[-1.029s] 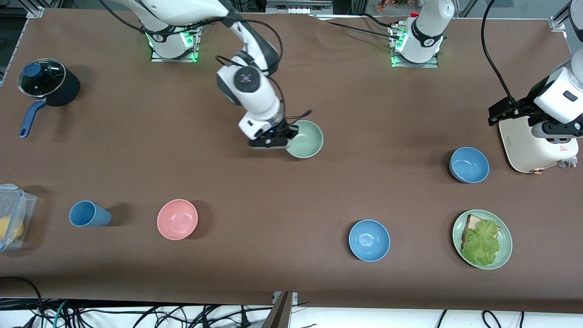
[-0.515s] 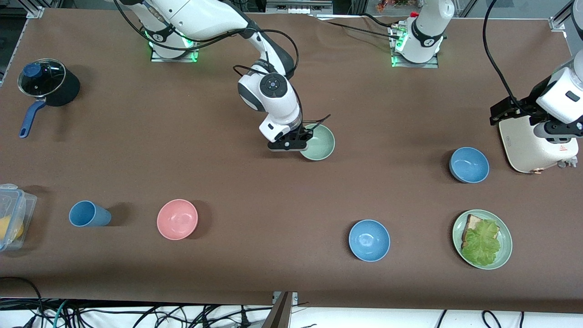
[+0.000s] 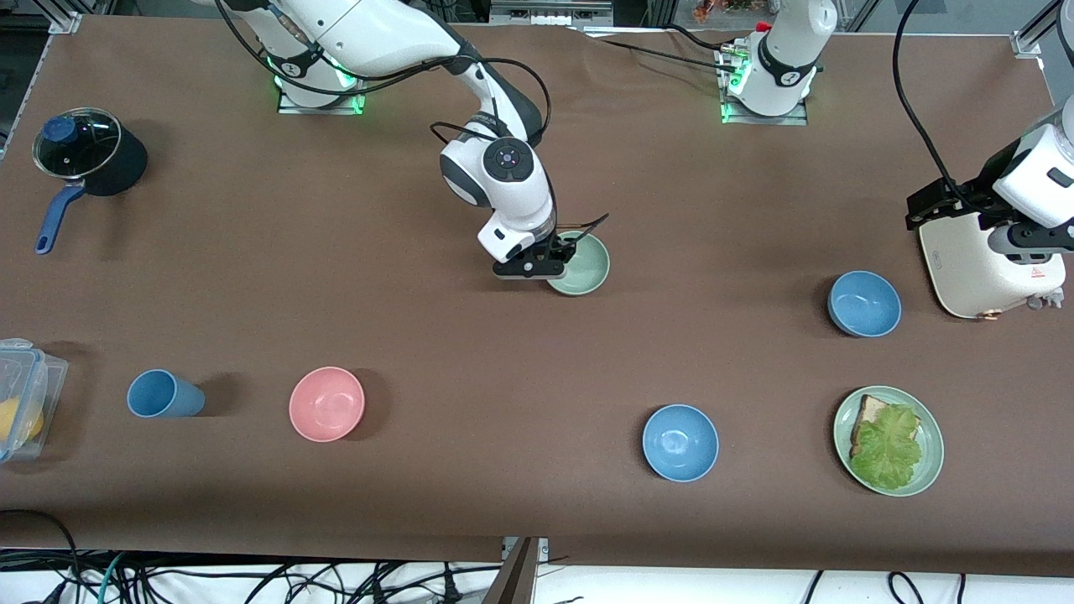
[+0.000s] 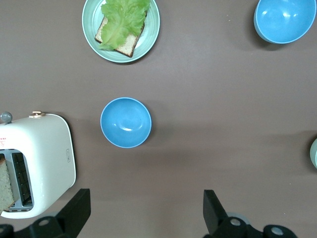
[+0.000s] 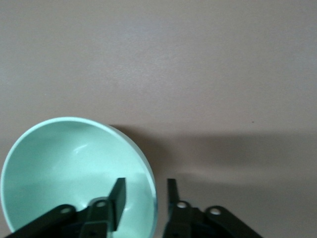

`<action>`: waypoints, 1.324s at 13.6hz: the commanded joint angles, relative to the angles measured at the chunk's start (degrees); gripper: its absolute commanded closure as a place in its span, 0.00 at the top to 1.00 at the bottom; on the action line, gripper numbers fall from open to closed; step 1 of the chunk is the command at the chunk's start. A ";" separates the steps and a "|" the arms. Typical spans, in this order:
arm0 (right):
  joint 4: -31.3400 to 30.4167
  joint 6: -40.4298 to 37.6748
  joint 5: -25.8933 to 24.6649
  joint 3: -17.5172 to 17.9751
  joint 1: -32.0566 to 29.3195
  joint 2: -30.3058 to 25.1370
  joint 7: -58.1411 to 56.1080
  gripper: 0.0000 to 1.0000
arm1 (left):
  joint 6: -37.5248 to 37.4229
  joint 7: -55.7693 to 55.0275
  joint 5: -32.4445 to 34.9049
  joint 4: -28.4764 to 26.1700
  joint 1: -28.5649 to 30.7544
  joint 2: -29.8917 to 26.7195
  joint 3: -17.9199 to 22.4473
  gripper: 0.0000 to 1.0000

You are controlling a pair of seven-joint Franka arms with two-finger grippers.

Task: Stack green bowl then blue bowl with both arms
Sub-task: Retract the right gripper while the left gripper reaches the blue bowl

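The blue bowl is beside the toaster, and I need to stack it into the green bowl (image 3: pixel 585 267). Before that, my left gripper needs to grab the blue bowl by its rim (image 3: pixel 866 273) next.
The green bowl (image 3: pixel 585 267) sits on the table at the right arm's end; its rim just shows in the left wrist view (image 4: pixel 314 153). My right gripper (image 3: pixel 555 258) straddles its rim (image 5: pixel 154 198), one finger (image 5: pixel 119 196) inside and one outside, with a gap on each side. One blue bowl (image 3: pixel 864 304) lies beside the toaster, the other (image 3: pixel 680 442) nearer the front camera. My left gripper (image 3: pixel 944 208) hangs wide open and empty (image 4: pixel 146 214) over the table by the toaster, with the first blue bowl (image 4: pixel 126 122) below it.
A white toaster (image 3: pixel 990 268) stands at the left arm's end. A green plate (image 3: pixel 930 470) with bread and lettuce lies nearer the camera. A pink bowl (image 3: pixel 327 403), blue cup (image 3: pixel 164 394), black pot (image 3: pixel 88 151) and plastic box (image 3: pixel 21 403) lie toward the right arm's end.
My right gripper carried the green bowl toward the left arm's end, then lowered it onto the table. The left arm barely shifted.
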 commanded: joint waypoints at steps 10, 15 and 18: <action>8.39 -36.04 9.19 -5.22 -18.10 -19.74 -32.13 1.00 | -1.08 1.58 -0.37 1.74 2.06 10.47 -0.31 1.00; 5.49 -48.96 9.37 -11.54 -18.73 -31.86 -39.82 1.00 | 10.32 20.10 -0.54 -0.19 10.39 20.93 -0.22 1.00; 5.66 -54.15 9.37 -11.82 -26.52 -34.78 -48.07 1.00 | 20.61 32.82 0.08 -1.78 13.31 26.21 -0.22 1.00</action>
